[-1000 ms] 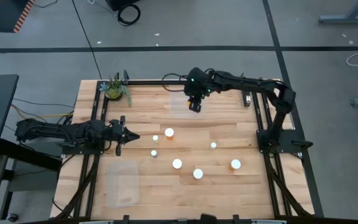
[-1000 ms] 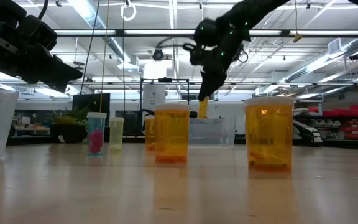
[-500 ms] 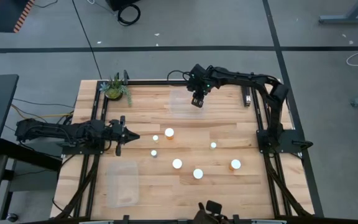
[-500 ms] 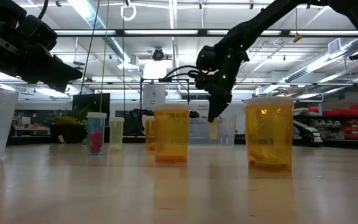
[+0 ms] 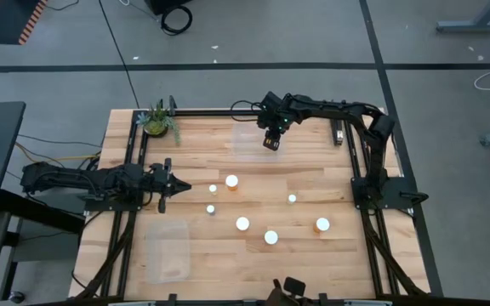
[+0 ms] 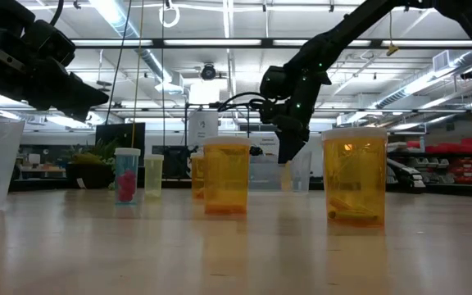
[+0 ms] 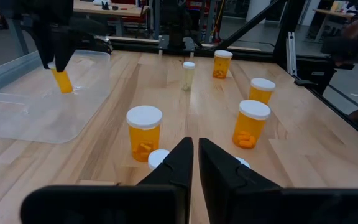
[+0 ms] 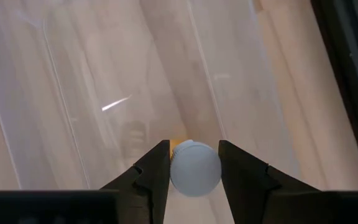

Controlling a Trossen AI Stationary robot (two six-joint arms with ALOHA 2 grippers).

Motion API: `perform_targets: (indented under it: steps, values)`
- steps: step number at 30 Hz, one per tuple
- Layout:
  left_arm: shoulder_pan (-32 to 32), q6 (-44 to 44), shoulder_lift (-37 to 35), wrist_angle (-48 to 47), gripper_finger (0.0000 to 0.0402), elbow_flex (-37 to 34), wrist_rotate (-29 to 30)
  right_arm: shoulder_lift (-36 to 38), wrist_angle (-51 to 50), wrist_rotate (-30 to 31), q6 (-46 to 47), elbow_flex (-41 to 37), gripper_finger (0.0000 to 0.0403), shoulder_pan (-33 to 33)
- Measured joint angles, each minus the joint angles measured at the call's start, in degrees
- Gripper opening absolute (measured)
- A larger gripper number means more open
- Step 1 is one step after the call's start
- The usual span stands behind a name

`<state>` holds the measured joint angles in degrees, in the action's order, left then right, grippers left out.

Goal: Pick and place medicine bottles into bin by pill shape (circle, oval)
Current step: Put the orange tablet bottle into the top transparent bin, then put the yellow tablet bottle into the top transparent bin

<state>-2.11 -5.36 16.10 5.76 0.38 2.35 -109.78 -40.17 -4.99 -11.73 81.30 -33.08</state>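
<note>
The white-capped bottle hangs low inside the clear bin's sides in the right wrist view, so the robot's right gripper should open.
My right gripper is shut on a narrow orange bottle with a white cap, low over the clear bin at the table's far side. Several other orange bottles with white caps stand upright on the table's middle, all of them wide, along with narrow yellow and blue ones. My left gripper is shut and empty at the table's left, pointing at the bottles; its fingers show in the left wrist view. My right gripper pinches the bottle's white cap between its two fingers, one on each side. The fingers come from above, pointing down. The bottle hangs upright below them inside the clear bin's outline; whether its bottom touches the bin floor I cannot tell.
A second clear bin lies at the near left. A small green potted plant stands at the far left corner. Black frame rails run along the table's left and right sides. Wide bottles stand nearer the front.
My right gripper has gone down with the orange bottle over the far clear bin, staying shut on it. The bottle stays upright and now sits lower, within the bin's outline.
</note>
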Motion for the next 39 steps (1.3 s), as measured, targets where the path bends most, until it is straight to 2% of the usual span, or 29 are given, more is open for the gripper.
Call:
perform_targets:
  steps: [11,20,25,39]
  values:
    - [0.0,0.0,0.0,0.0,0.0027,0.0,0.0,0.0,1.3,2.1,-0.2,-0.1,0.0144,0.0]
    - [0.0,0.0,0.0,0.0,0.0035,0.0,0.0,0.0,0.7,2.4,-0.4,-0.1,0.0206,0.6]
    - [0.0,0.0,0.0,0.0,0.0028,0.0,0.0,0.4,-0.8,2.6,-0.5,1.7,0.0226,1.1]
    - [0.0,0.0,0.0,0.0,0.0035,0.0,0.0,2.3,-3.1,2.3,-1.8,2.7,0.0228,5.2]
